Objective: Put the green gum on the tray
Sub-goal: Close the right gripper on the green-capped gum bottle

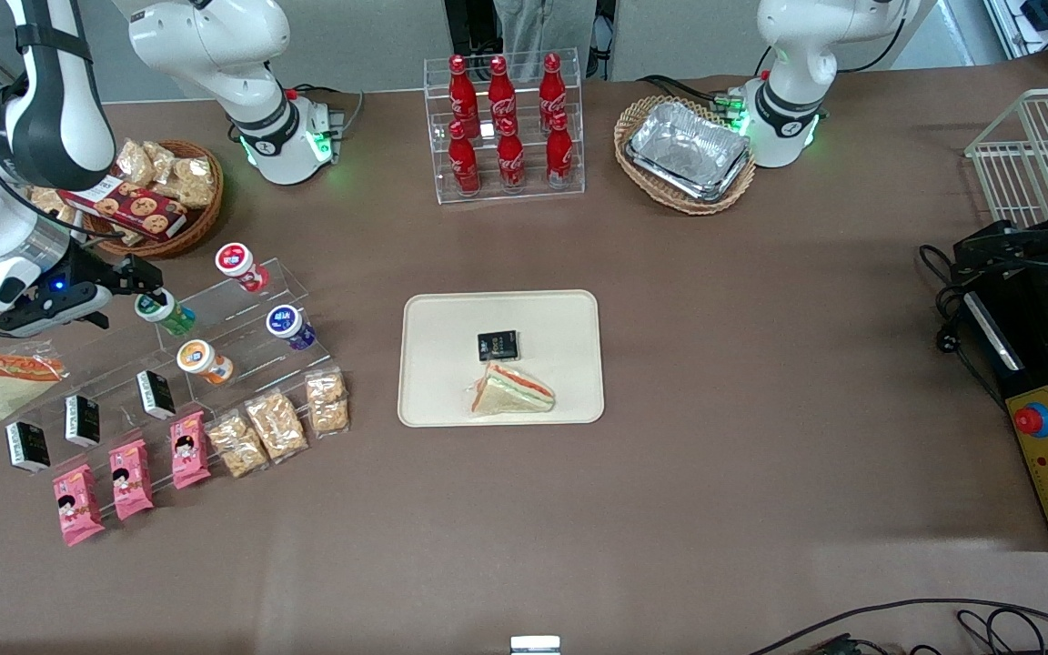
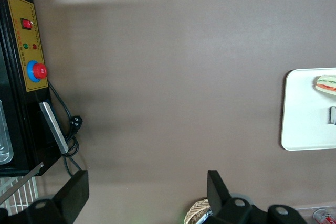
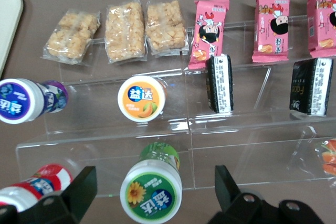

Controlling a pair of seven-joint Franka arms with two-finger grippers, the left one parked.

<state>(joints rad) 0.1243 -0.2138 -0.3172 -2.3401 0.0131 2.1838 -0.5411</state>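
Note:
I need to place the green gum on the cream tray, so I should grab the gum by its lid (image 1: 149,305) with my gripper.
The green gum (image 1: 164,311) is a small green bottle with a white lid, lying on the clear acrylic step shelf (image 1: 242,300) toward the working arm's end of the table. In the right wrist view the green gum (image 3: 152,186) shows its sunflower label. My gripper (image 1: 144,278) is open and hangs just above the gum; its two fingers (image 3: 79,192) stand wide on either side of the lid without touching it. The cream tray (image 1: 569,318) lies at the table's middle and holds a small black packet (image 1: 498,346) and a wrapped sandwich (image 1: 512,392). The tray's corner (image 3: 8,19) shows in the right wrist view.
On the shelf beside the green gum lie a red gum (image 1: 240,266), a purple gum (image 1: 291,327) and an orange gum (image 1: 205,360). Black packets (image 1: 156,394), pink packs (image 1: 131,478) and cracker bags (image 1: 277,424) sit nearer the camera. A wicker snack basket (image 1: 160,196) stands farther back.

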